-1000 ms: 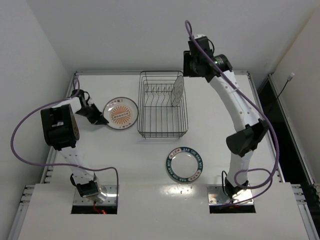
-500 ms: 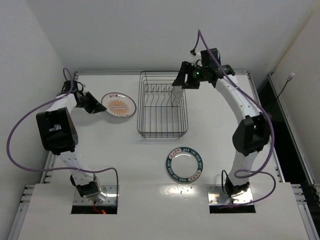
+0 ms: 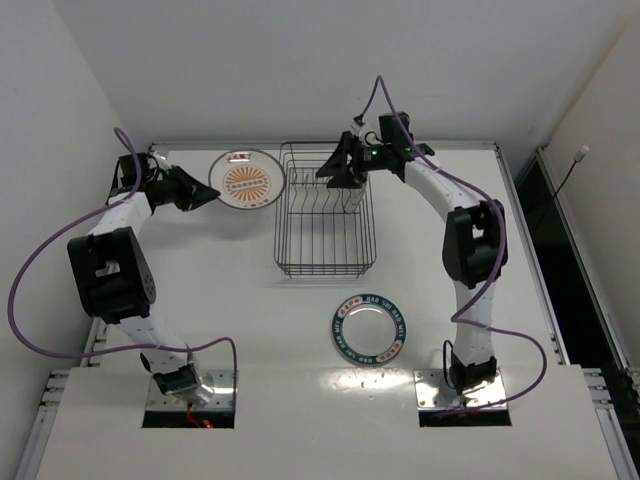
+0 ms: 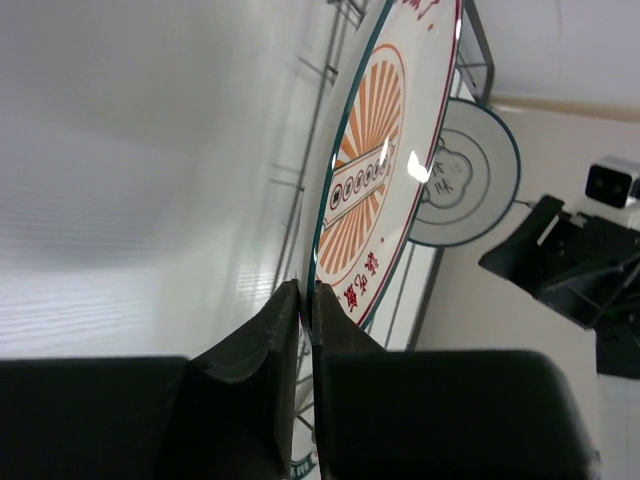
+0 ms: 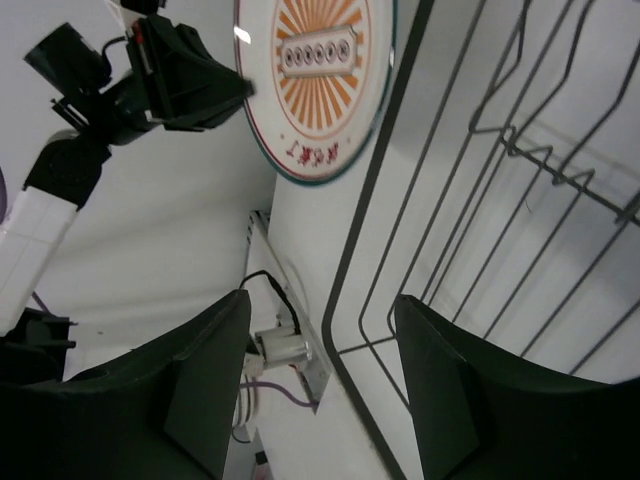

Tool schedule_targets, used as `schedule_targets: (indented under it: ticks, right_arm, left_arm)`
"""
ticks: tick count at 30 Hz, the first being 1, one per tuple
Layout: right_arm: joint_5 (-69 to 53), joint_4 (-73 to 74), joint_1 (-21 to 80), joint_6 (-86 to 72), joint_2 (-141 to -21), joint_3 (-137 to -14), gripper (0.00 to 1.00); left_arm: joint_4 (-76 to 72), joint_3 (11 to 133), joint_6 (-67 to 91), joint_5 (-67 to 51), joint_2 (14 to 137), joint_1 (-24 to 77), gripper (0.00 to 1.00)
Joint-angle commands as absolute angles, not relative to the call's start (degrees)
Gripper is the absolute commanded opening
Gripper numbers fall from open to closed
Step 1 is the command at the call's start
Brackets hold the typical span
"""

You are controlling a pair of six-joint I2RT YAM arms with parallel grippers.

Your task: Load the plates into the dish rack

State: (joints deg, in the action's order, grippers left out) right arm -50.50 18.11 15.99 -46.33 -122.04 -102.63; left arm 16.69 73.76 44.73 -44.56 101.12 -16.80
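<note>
Next, my right gripper grabs the sunburst plate's rim opposite my left gripper, which leaves the plate's far edge free to enter the rack point(image 3: 325, 271).
My left gripper point(image 3: 197, 191) is shut on the rim of the sunburst plate point(image 3: 245, 180) and holds it tilted in the air, just left of the dish rack's point(image 3: 325, 271) far left corner. The left wrist view shows the pads point(image 4: 290, 320) clamped on that plate point(image 4: 375, 170), with the grey-marked plate point(image 4: 465, 170) standing in the rack behind it. My right gripper point(image 3: 335, 170) is open and empty over the rack's far end, largely hiding the grey-marked plate point(image 3: 350, 200). Its wrist view point(image 5: 320, 380) shows the sunburst plate point(image 5: 315, 80) and rack wires point(image 5: 480, 200). The teal-rimmed plate point(image 3: 370, 327) lies flat in front of the rack.
The back wall and the table's raised rear edge point(image 3: 450, 146) run close behind the rack and both grippers. Purple cables point(image 3: 40, 250) loop off each arm. The right arm's forearm point(image 3: 440, 185) reaches across the far right of the table.
My left gripper has lifted the sunburst plate off the table and carried it back and right, toward the rack's far corner. My right gripper has moved left and down over the rack.
</note>
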Motion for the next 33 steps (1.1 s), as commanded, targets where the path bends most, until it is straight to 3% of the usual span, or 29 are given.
schedule_targets:
  ticks: [1,17,20,21,22,23,26,28,29,33]
  right_arm:
    - [-53.35,12.3,17.13,-49.04,-123.92,-108.27,0.57]
    - [-49.83,12.75,20.65,-50.19,-131.66,-112.51,0.57]
    - [-49.83,10.9,20.65,-51.76,-131.66,-111.28,0.33]
    - [-48.27,10.9,20.65,-51.77,-131.05,-111.27,0.13]
    - [-47.47,10.9,20.65,-51.77,-130.09,-111.27,0.04]
    - [-45.81,11.59,20.65,-51.77,-129.56,-111.27,0.0]
    - [-41.68,18.35,20.65,-48.53,-127.1,-115.74,0.0]
    - [-35.53,26.69,20.65,-45.55,-125.69,-121.01,0.0]
    - [-30.11,29.85,20.65,-44.48,-124.38,-122.94,0.0]
    - [-12.61,47.32,20.65,-41.4,-120.95,-133.56,0.0]
  left_arm:
    - [8.53,73.39,48.24,-52.55,97.47,-14.77,0.0]
    - [-1.66,71.19,53.78,-59.67,97.47,-8.7,0.0]
    - [-3.6,70.66,55.01,-61.16,97.47,-7.29,0.0]
    - [-4.13,70.66,55.02,-61.17,97.47,-6.77,0.0]
    - [-4.13,70.66,55.02,-61.17,98.17,-6.77,0.0]
    - [-4.13,70.66,55.02,-61.69,98.17,-6.77,0.04]
    - [0.23,72.06,52.84,-62.22,99.75,-6.77,0.3]
    - [4.72,75.31,49.85,-62.23,100.63,-6.77,0.67]
    - [7.62,76.63,46.01,-61.27,100.63,-6.77,0.99]
    - [20.18,81.21,39.82,-53.56,101.43,-8.17,0.99]
